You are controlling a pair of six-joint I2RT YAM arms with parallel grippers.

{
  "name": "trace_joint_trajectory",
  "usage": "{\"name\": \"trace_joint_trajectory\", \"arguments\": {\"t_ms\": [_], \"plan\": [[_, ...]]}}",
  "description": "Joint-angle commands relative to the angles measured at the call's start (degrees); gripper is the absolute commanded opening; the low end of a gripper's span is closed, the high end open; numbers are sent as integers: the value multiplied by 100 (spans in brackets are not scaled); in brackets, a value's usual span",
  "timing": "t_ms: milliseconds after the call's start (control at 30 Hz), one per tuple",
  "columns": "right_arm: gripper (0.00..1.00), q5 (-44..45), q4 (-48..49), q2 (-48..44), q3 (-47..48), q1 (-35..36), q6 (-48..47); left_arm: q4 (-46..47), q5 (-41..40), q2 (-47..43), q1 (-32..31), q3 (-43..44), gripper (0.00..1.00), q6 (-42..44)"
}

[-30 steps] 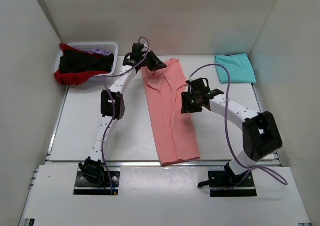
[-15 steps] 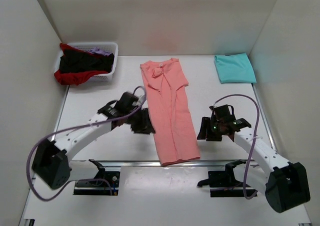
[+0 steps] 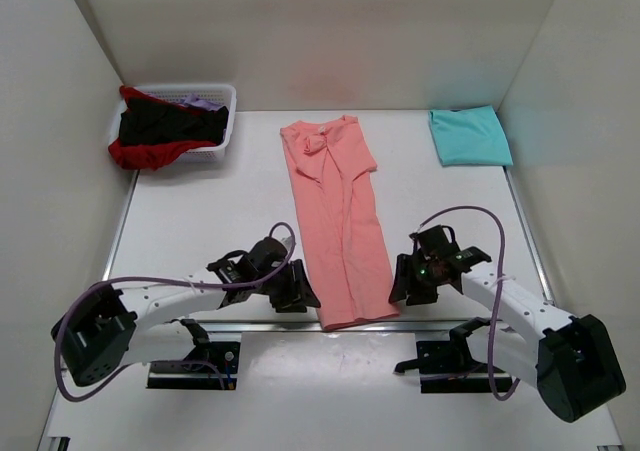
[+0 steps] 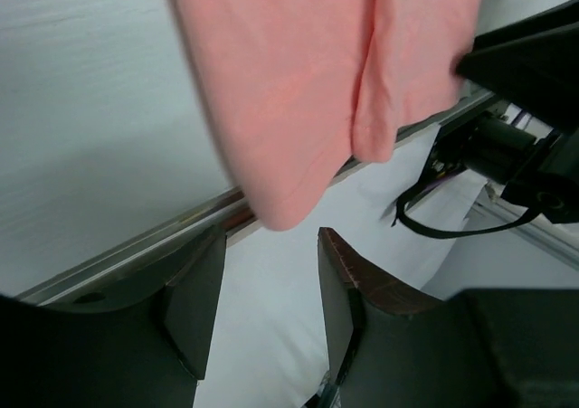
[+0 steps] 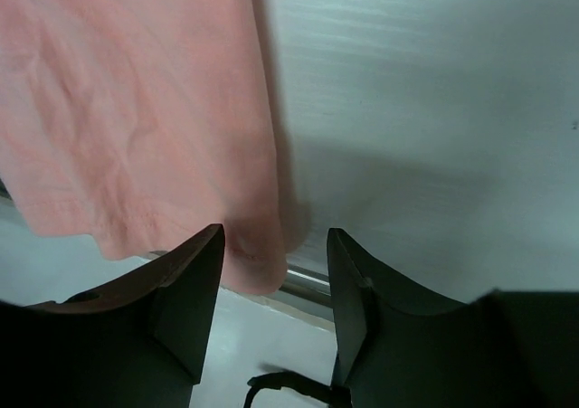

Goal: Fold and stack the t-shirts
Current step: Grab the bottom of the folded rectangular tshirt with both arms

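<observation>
I need to grip the salmon-pink t-shirt's near hem corner (image 3: 325,322) (image 4: 280,211) with my left gripper next, and the other corner with my right gripper, as both are still open. Then I will fold the hem toward the collar.
A salmon-pink t-shirt (image 3: 340,221) lies folded into a long strip down the middle of the table, its hem at the near edge. A folded turquoise t-shirt (image 3: 470,136) lies at the back right. Black (image 3: 165,126), red (image 3: 140,153) and lilac (image 3: 200,101) t-shirts fill the basket. My left gripper (image 3: 300,296) sits low by the hem's left corner, open; in the left wrist view the pink corner (image 4: 298,109) hangs just ahead of the empty gap (image 4: 271,272). My right gripper (image 3: 400,286) is open at the hem's right corner, with that corner (image 5: 253,254) between its fingertips (image 5: 276,245), unclamped.
The white slatted basket (image 3: 225,131) stands at the back left. A metal rail (image 3: 250,323) runs along the table's near edge, under the pink hem. White walls close in the left, right and back. The right arm (image 4: 525,109) shows close by in the left wrist view.
Both arms have swung from the pink shirt's far half down to its near hem. The left gripper, shut at the collar end a second ago, has let go and now stands open.
</observation>
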Motion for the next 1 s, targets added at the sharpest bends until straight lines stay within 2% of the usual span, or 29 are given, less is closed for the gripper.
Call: {"name": "trace_joint_trajectory", "arguments": {"t_ms": [0,200,367,433,467,533,600,633,767,867,967], "plan": [[46,-89,177,39,-125,178,268,712,-308,191,-130,98,56,-383],[41,-150,378,162,-160,512,506,695,-580,990,-491,458,58,-321],[40,-150,379,284,-90,688,568,466,-651,1430,-842,757,57,-312],[32,-150,370,311,-72,732,577,466,-694,1519,-886,793,56,-365],[25,-159,405,355,-72,741,568,440,-686,1598,-921,776,52,-365],[7,-203,336,373,-72,811,585,396,-599,1599,-921,758,29,-331],[0,-264,265,364,-28,846,577,335,-615,1442,-913,601,15,-365],[0,-299,230,390,33,838,516,308,-554,1327,-878,513,8,-365],[0,-597,-7,285,103,943,524,1,-361,835,-799,196,0,-365],[0,-870,-280,250,157,1206,585,-674,-352,457,-685,248,0,-173],[0,-1125,-429,364,375,1286,524,-922,-150,167,-430,248,0,-84]]}}
